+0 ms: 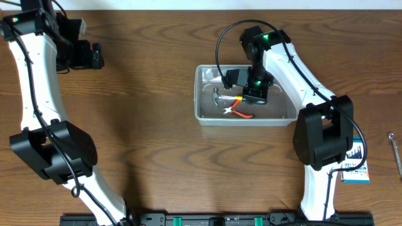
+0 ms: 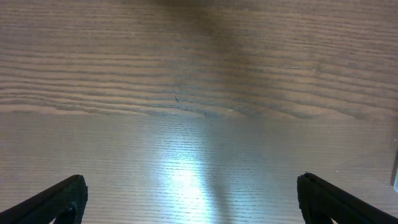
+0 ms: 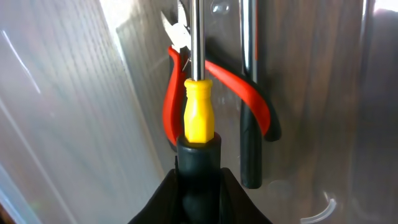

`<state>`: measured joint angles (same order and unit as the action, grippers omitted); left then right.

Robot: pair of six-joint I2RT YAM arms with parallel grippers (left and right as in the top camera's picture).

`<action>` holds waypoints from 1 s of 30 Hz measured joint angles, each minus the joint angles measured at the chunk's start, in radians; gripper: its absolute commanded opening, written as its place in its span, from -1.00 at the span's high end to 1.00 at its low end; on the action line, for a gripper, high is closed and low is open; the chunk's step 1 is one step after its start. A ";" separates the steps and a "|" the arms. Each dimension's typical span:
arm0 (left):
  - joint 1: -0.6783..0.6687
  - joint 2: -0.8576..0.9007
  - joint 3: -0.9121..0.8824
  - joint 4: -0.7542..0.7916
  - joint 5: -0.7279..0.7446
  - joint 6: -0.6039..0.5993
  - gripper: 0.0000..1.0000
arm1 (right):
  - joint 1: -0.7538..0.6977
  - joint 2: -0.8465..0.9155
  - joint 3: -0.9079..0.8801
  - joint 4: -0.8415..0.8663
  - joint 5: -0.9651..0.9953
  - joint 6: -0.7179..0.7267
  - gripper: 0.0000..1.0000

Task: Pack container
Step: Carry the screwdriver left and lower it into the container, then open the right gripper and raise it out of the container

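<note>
I should open my right gripper now. The screwdriver's stem and grip are inside the container's sides, so the screwdriver would fall onto the pliers if I let go.
The clear plastic container (image 1: 202, 115) sits mid-table. Inside lie a hammer (image 1: 218, 97) with a dark handle (image 3: 250, 155) and red-handled pliers (image 1: 242, 115), which also show in the right wrist view (image 3: 249, 93). My right gripper (image 1: 254, 94) is over the container, shut on the black grip of a screwdriver with a yellow collar (image 3: 198, 118). Its steel shaft points over the pliers. The container's clear wall (image 3: 134, 93) is to the left of the tools. My left gripper (image 1: 94, 56) is open and empty over bare wood (image 2: 189, 196) at the far left.
A small blue-and-white card pack (image 1: 355, 168) lies at the right beside the right arm's base. A slim metal tool (image 1: 396, 150) lies at the right edge. Both arm bases stand along the near table edge.
</note>
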<state>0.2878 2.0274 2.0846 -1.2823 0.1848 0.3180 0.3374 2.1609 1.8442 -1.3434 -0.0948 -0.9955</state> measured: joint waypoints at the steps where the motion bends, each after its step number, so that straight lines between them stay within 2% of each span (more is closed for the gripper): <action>1: 0.000 0.000 0.000 0.000 0.000 0.000 -0.96 | 0.000 0.000 0.000 0.001 0.000 -0.001 0.59; 4: 0.000 0.000 0.000 0.000 0.000 0.000 -0.96 | 0.000 0.000 0.000 0.002 0.002 -0.005 0.32; 8: 0.000 0.000 0.000 0.000 0.000 0.000 -0.96 | 0.000 0.000 -0.002 0.002 0.002 -0.008 0.14; 24: 0.000 0.000 0.000 0.000 0.000 0.000 -0.96 | 0.000 0.000 0.020 -0.016 0.003 0.020 -0.01; 25: 0.000 0.000 0.000 0.000 0.000 0.000 -0.96 | 0.000 0.000 0.035 -0.027 0.002 0.031 -0.11; 26: 0.000 0.000 0.000 0.000 0.000 0.000 -0.96 | 0.000 0.000 0.061 -0.040 0.003 0.048 -0.36; 27: 0.000 0.000 0.000 0.000 0.000 0.000 -0.96 | 0.000 0.000 0.090 -0.050 0.002 0.065 -0.73; 29: 0.000 0.000 0.000 0.000 0.000 0.000 -0.96 | 0.000 0.000 0.175 -0.094 0.004 0.095 -0.99; 30: 0.000 0.000 0.000 0.000 0.000 0.000 -0.96 | 0.000 0.000 0.196 -0.103 0.003 0.103 -0.99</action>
<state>0.2878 2.0274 2.0846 -1.2823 0.1848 0.3180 0.3374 2.1605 2.0407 -1.4467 -0.0917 -0.8928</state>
